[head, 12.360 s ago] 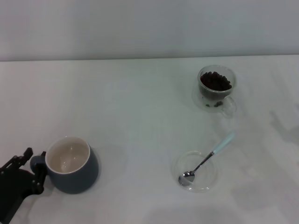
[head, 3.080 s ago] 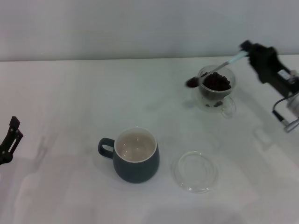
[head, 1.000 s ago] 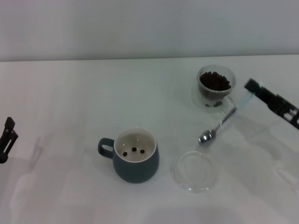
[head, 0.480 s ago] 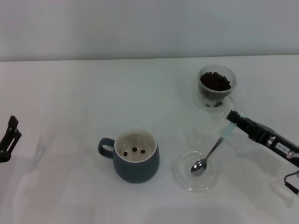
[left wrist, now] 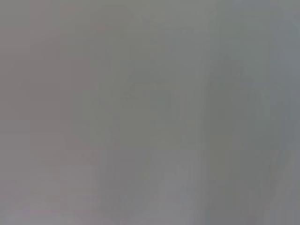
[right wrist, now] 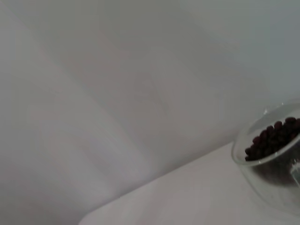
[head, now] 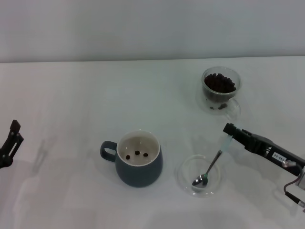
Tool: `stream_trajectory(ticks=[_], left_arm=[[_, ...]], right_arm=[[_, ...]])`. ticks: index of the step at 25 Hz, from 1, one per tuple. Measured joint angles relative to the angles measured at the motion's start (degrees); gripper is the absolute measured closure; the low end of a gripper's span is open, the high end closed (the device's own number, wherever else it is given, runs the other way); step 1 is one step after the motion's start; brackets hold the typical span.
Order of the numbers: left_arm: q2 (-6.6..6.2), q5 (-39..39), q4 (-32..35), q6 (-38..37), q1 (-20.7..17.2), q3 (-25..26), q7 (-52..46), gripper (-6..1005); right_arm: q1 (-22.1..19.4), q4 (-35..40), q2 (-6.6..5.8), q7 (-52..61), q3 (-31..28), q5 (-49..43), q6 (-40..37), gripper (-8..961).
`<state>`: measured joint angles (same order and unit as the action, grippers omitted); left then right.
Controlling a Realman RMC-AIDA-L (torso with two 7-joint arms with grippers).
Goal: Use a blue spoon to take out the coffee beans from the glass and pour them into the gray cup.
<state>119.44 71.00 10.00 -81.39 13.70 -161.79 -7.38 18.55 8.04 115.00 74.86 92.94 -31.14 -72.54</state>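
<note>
The spoon's metal bowl (head: 200, 181) rests in the flat glass dish, so it is time for my right gripper to open now and release the blue spoon.
The gray cup (head: 138, 164) stands at the front centre with three coffee beans (head: 137, 153) on its cream inside. The glass (head: 220, 87) stands at the back right, heaped with more beans; it also shows in the right wrist view (right wrist: 276, 154). My right gripper (head: 228, 130) is shut on the pale blue handle end of the blue spoon (head: 214, 162). The spoon slants down, and its empty metal bowl rests in the flat glass dish (head: 185, 168). My left gripper (head: 11, 142) is parked at the far left edge.
The flat clear dish sits just right of the gray cup, whose handle points left. The white table runs back to a pale wall. The left wrist view shows only a blank gray surface.
My right gripper has come down and toward the front with the spoon. The spoon's bowl went from hovering above the table to resting in the flat dish. The left arm has moved up and away from the gray cup.
</note>
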Motion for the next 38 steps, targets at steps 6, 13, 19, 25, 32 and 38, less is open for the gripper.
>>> stream_trajectory(ticks=[6, 13, 19, 25, 32, 38], left_arm=[[0.03, 0.02, 0.11, 0.01, 0.29, -0.08, 0.00, 138], [0.03, 0.01, 0.70, 0.01, 0.28, 0.09, 0.00, 138], [0.00, 0.01, 0.72, 0.00, 0.18, 0.23, 0.00, 137], [0.00, 0.01, 0.72, 0.00, 0.15, 0.25, 0.00, 137], [0.00, 0.01, 0.70, 0.48, 1.31, 0.25, 0.00, 137], [-0.02, 1.15, 0.41, 0.92, 1.67, 0.39, 0.00, 138]], right_arm=[[0.04, 0.19, 0.11, 0.85, 0.88, -0.02, 0.44, 771], [0.16, 0.29, -0.01, -1.57, -1.94, 1.18, 1.10, 530], [-1.14, 0.02, -1.48, -4.77, -10.47, 1.37, 2.02, 239], [-3.83, 0.46, -0.43, -23.17, -24.57, 1.43, -0.43, 74], [-2.07, -6.21, 0.70, -59.93, -33.75, 1.51, -6.30, 81], [-1.09, -6.45, 0.81, -60.66, -34.27, 1.55, -4.30, 81]])
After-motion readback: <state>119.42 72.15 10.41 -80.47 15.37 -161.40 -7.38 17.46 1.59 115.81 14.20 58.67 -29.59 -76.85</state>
